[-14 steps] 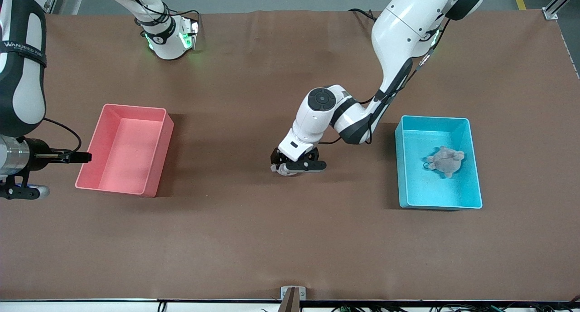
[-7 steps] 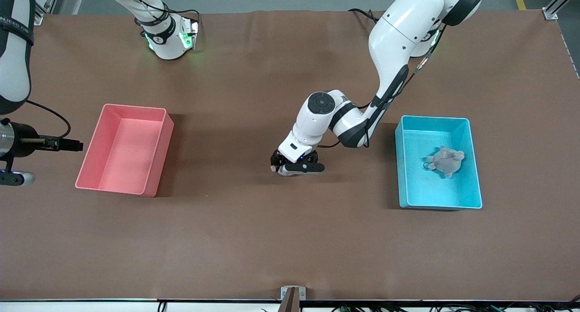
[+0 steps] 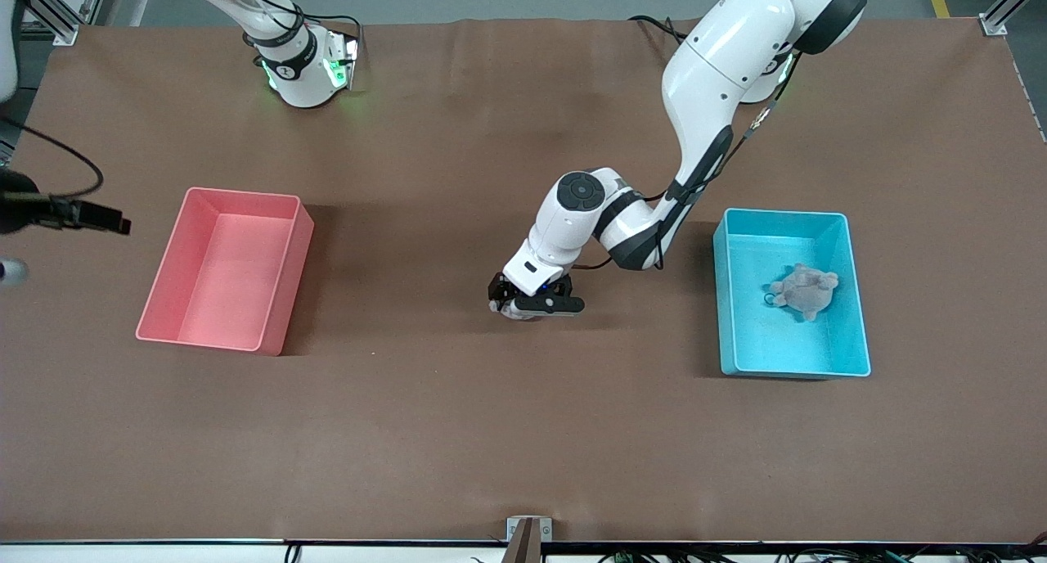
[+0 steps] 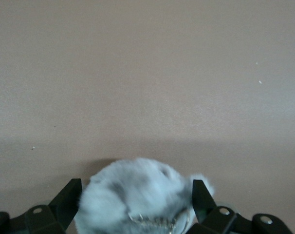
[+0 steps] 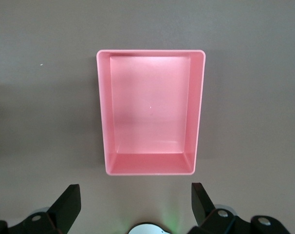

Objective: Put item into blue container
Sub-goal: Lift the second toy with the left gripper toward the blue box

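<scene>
My left gripper should close now, which would catch the grey plush toy, since the fingers are low at the table, on either side of the toy.
A fluffy grey plush toy with a key ring lies on the brown table, about midway between the two bins. My left gripper is down over it, fingers open and standing one on each side of the fluff. The light blue container stands at the left arm's end of the table, with another grey plush toy inside. My right gripper hangs open and empty, high above the table by the pink bin.
The pink bin stands at the right arm's end of the table, with nothing in it. Bare brown table lies between the bins and toward the front camera. A small bracket sits at the table's near edge.
My left gripper has sunk slightly lower around the plush toy on the table. The right arm has risen and drawn away, mostly leaving the front view.
</scene>
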Controlling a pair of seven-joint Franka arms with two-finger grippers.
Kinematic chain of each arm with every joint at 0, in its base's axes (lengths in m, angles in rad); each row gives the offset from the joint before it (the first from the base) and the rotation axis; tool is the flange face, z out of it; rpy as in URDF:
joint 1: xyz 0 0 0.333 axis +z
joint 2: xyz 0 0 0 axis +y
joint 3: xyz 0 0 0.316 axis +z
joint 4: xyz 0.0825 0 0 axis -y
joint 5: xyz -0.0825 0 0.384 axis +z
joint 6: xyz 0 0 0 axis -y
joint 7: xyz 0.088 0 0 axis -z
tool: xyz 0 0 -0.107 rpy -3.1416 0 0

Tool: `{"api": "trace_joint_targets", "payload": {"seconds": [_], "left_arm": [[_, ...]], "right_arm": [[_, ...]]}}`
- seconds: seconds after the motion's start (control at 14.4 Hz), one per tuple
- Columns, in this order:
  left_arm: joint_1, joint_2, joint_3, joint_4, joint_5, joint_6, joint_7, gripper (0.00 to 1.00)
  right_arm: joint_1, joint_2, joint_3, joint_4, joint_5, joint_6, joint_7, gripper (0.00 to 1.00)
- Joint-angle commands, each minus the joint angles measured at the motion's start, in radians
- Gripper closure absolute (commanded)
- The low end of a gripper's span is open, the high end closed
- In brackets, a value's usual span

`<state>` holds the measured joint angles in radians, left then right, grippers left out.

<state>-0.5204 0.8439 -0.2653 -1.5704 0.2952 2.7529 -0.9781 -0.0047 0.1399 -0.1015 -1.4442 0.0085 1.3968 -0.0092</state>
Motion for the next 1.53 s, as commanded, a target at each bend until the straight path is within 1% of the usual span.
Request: {"api": "trace_joint_targets", "payload": {"seconds": [0.0, 0.14, 0.21, 0.35, 0.49, 0.63, 0.77, 0.9, 1.04, 1.18, 1.32, 1.46], "left_arm": [[0.0, 0.015, 0.003, 0.023, 0.027, 0.013, -0.001, 0.2], [0.002, 0.014, 0.003, 0.023, 0.028, 0.013, -0.001, 0.37], [0.002, 0.014, 0.003, 0.023, 0.028, 0.013, 0.001, 0.48], [0.002, 0.014, 0.003, 0.023, 0.032, 0.013, 0.002, 0.66], [0.002, 0.014, 0.003, 0.021, 0.041, 0.013, 0.018, 0.71], [0.002, 0.014, 0.003, 0.017, 0.058, 0.013, 0.048, 0.71], [0.003, 0.012, 0.008, 0.012, 0.059, 0.011, 0.05, 0.74], [0.026, 0.001, 0.008, 0.012, 0.062, 0.008, 0.058, 0.84], [0.054, -0.017, 0.008, 0.003, 0.068, -0.01, 0.094, 0.86], [0.069, -0.054, 0.006, -0.008, 0.07, -0.091, 0.111, 0.89], [0.079, -0.11, 0.003, -0.002, 0.068, -0.22, 0.139, 0.9], [0.115, -0.185, -0.015, -0.002, 0.055, -0.352, 0.18, 0.91]], "right_arm": [[-0.001, -0.147, 0.008, -0.134, -0.015, 0.018, -0.011, 0.0], [0.002, -0.172, 0.011, -0.134, -0.015, 0.002, -0.011, 0.0], [0.009, -0.183, 0.013, -0.134, -0.015, -0.008, -0.011, 0.0], [0.017, -0.203, 0.013, -0.134, -0.015, -0.018, -0.011, 0.0], [0.018, -0.21, 0.013, -0.131, -0.015, -0.021, -0.011, 0.0], [0.018, -0.21, 0.014, -0.117, -0.009, -0.022, -0.009, 0.0], [0.023, -0.207, 0.014, -0.11, -0.004, -0.015, -0.009, 0.0], [0.026, -0.206, 0.013, -0.102, -0.001, -0.016, -0.009, 0.0], [0.026, -0.206, 0.013, -0.081, -0.002, -0.03, -0.008, 0.0], [0.026, -0.203, 0.013, -0.042, -0.001, -0.073, -0.006, 0.0], [0.028, -0.203, 0.014, -0.027, -0.001, -0.097, -0.008, 0.0], [0.028, -0.209, 0.016, -0.027, -0.001, -0.108, -0.011, 0.0]]}}
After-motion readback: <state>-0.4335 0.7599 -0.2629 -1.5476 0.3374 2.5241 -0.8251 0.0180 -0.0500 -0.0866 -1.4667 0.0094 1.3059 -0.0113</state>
